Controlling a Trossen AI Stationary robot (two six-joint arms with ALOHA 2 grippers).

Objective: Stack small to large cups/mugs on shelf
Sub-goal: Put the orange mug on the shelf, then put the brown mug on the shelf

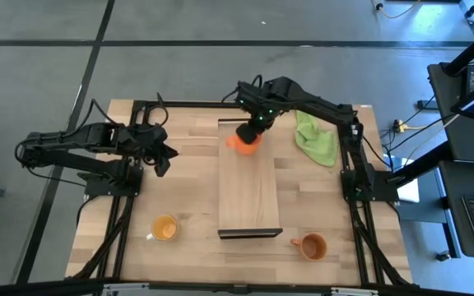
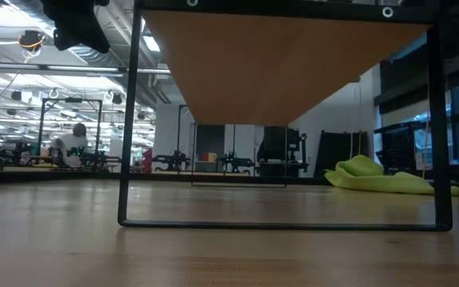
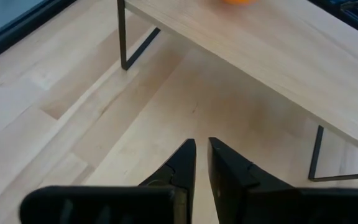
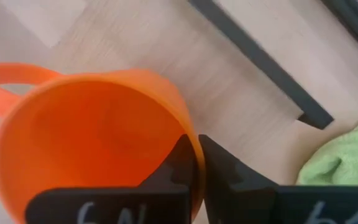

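Observation:
The bright orange mug's lower edge meets the light-wood shelf inside the shelf's dark far edge. My right gripper should open now and release the mug.
The bright orange mug (image 1: 243,141) is over the far end of the light-wood shelf (image 1: 249,189), about midway across its width, with my right gripper (image 1: 253,127) shut on it. The mug fills the right wrist view (image 4: 92,137). The yellow-orange mug with a pale handle (image 1: 164,228) stands on the tabletop left of the shelf's near end. The brown-orange mug (image 1: 311,246) stands right of that end. My left gripper (image 1: 161,156) is partly open and empty above the tabletop, left of the shelf; it also shows in the left wrist view (image 3: 202,149). My right gripper pinches the orange mug's rim wall (image 4: 188,134), one finger inside the cup and one outside, on the side away from the handle (image 4: 11,74). The fingers come from above, slanting from the table's far right. Whether the mug's base rests on the shelf cannot be seen.
A green cloth (image 1: 315,136) lies bunched on the tabletop right of the shelf's far end, and shows in the low view (image 2: 373,177). The shelf stands raised on thin dark legs (image 2: 126,119) with open room beneath it. People and benches show in the room behind.

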